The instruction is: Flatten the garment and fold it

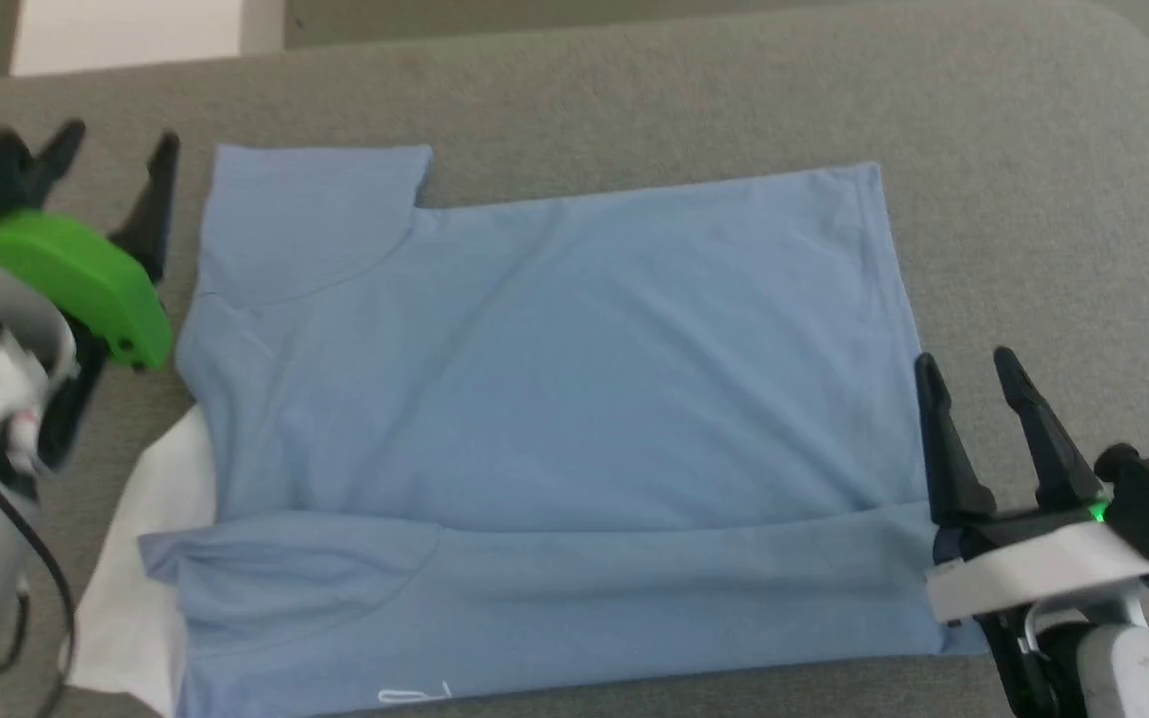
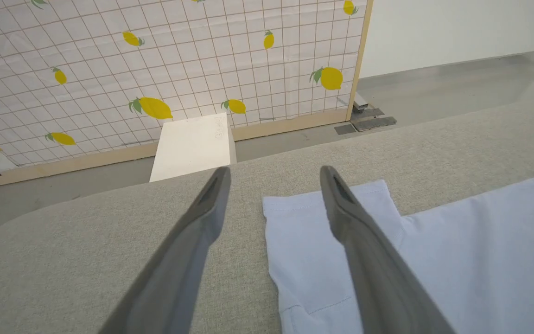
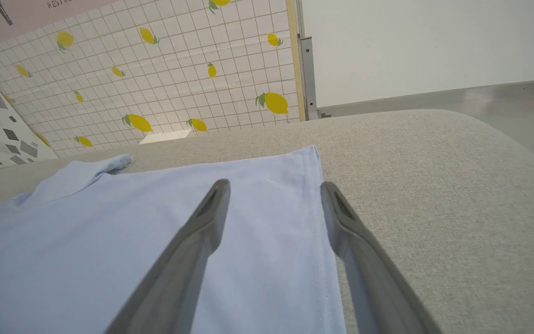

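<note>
My right gripper grabs the shirt by its unfolded hem corner (image 1: 865, 179) next, to fold the shirt over onto the shirt's banded half (image 1: 690, 586).
The garment (image 1: 555, 399), a light blue short-sleeved shirt, lies spread on the grey cushioned surface (image 1: 1033, 179), its near long edge folded over as a band. A white part (image 1: 161, 538) pokes out at its left end, and a small white mark (image 1: 415, 692) sits on the near edge. My left gripper (image 1: 121, 150) hovers open just left of the far sleeve (image 2: 322, 232), nothing between its fingers. My right gripper (image 1: 963, 357) stands open at the right hem (image 3: 315, 222), straddling that edge from above and holding nothing.
The grey surface has bare room beyond the shirt and to its right, with a rounded far right corner (image 3: 503, 134). Past its far edge stand a white box (image 2: 193, 144) on the floor and a lemon-patterned tiled panel (image 2: 155, 60).
</note>
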You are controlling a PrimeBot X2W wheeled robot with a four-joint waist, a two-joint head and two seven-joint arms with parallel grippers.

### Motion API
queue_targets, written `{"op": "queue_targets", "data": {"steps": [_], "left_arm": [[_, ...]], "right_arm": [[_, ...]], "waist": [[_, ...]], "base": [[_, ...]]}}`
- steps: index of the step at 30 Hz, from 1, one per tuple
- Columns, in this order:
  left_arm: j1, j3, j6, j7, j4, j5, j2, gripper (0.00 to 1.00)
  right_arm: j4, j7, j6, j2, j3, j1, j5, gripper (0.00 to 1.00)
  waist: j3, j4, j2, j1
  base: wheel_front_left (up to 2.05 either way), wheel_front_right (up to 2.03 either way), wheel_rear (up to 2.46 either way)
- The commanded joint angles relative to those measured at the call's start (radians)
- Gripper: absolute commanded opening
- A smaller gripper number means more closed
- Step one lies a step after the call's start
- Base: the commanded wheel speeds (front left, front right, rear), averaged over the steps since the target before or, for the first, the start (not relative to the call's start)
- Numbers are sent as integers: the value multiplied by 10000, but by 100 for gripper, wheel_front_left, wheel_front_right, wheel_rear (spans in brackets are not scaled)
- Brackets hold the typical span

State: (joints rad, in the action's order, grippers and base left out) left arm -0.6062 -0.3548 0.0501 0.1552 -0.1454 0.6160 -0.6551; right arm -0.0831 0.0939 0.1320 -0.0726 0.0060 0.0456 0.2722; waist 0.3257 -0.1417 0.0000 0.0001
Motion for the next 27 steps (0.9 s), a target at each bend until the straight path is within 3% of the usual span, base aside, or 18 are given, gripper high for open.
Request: {"op": "queue_targets", "data": {"steps": [1,5,10,14,21,25,26,27], "left_arm": [[-453,-70,-132,268,-245,-18,-110,100],[-1604,-207,-405,1503,-1059,143,-291,100],[-2442,-239,-109,3126,-1627,372,-439,100],[-2877,-177,397,4318,-1882,539,-553,100],[-3209,-79,1788,6181,-1928,604,-701,100],[-3072,-48,2234,6864,-1655,702,-839,100],[-3029,-66,2261,7011,-1558,735,-872,91],[-2978,-97,2269,7167,-1420,764,-919,17]], "right_arm": [[22,51,-13,-44,113,263,-103,100],[-23,11,-13,-105,520,696,-111,100],[-136,-60,-13,-115,831,1069,-66,100],[-200,-109,-13,-102,973,1215,-35,100],[-193,-86,-13,-53,1137,1388,66,100],[-101,-67,-13,-24,1234,1510,104,100],[-77,-62,-13,-20,1245,1538,113,100],[-52,-62,-13,-17,1254,1578,123,100]], "waist": [[896,-680,0,-1],[1398,-1044,0,-1],[1852,-1354,0,-1],[2134,-1487,0,-1],[2563,-1622,0,-1],[2713,-1667,0,-1],[2732,-1666,0,-1],[2750,-1658,0,-1]], "base": [[0,0,0],[0,0,0],[0,0,0],[0,0,0],[0,0,0],[0,0,0],[0,0,0],[0,0,0]]}}
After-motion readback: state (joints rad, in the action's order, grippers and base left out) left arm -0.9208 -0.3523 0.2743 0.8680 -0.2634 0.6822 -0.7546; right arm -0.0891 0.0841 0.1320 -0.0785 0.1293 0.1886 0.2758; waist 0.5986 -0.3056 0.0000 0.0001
